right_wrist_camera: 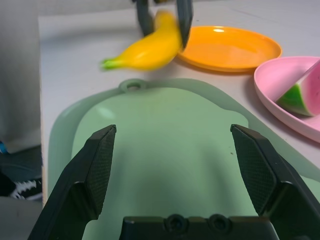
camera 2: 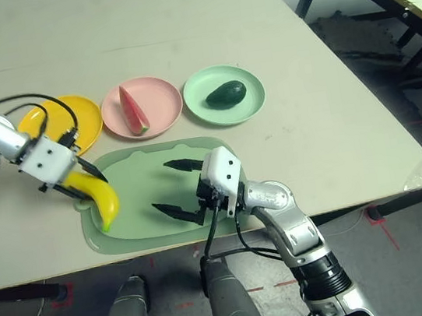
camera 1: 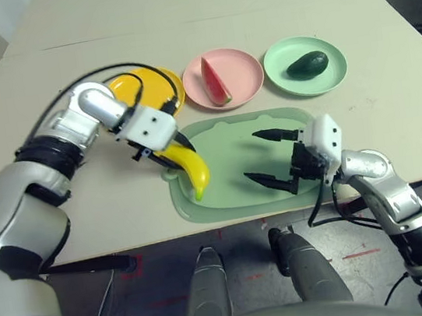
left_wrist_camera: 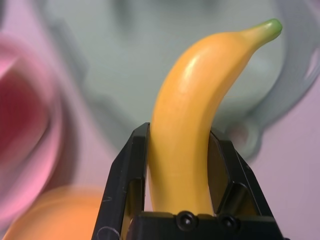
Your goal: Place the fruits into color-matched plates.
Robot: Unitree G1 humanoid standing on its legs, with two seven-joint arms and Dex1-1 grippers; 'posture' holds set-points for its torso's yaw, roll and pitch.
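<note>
The yellow banana is hanging short of the yellow plate and would miss it if I opened my left gripper now. I need to first move the banana about 11 cm across, over the plate.
My left gripper [camera 1: 164, 150] is shut on the yellow banana [camera 1: 193, 172], holding it by its thick end over the left edge of the green mat [camera 1: 226, 152]; the banana's green tip [left_wrist_camera: 270, 25] points away from the fingers. The yellow plate [camera 1: 157, 85] lies just behind, partly under my left wrist. A watermelon wedge [camera 1: 214, 81] rests in the pink plate [camera 1: 245, 74]. In the mint green plate [camera 1: 334, 70] lies the avocado [camera 1: 308, 64]. My right gripper [camera 1: 251, 155] hovers open over the mat's right half, holding nothing.
The mat reaches almost to the table's front edge [camera 1: 129, 244]. The three plates stand in a row behind it. A black cable [camera 1: 105, 72] loops over my left forearm. Bare tabletop spreads to the left and far behind the plates.
</note>
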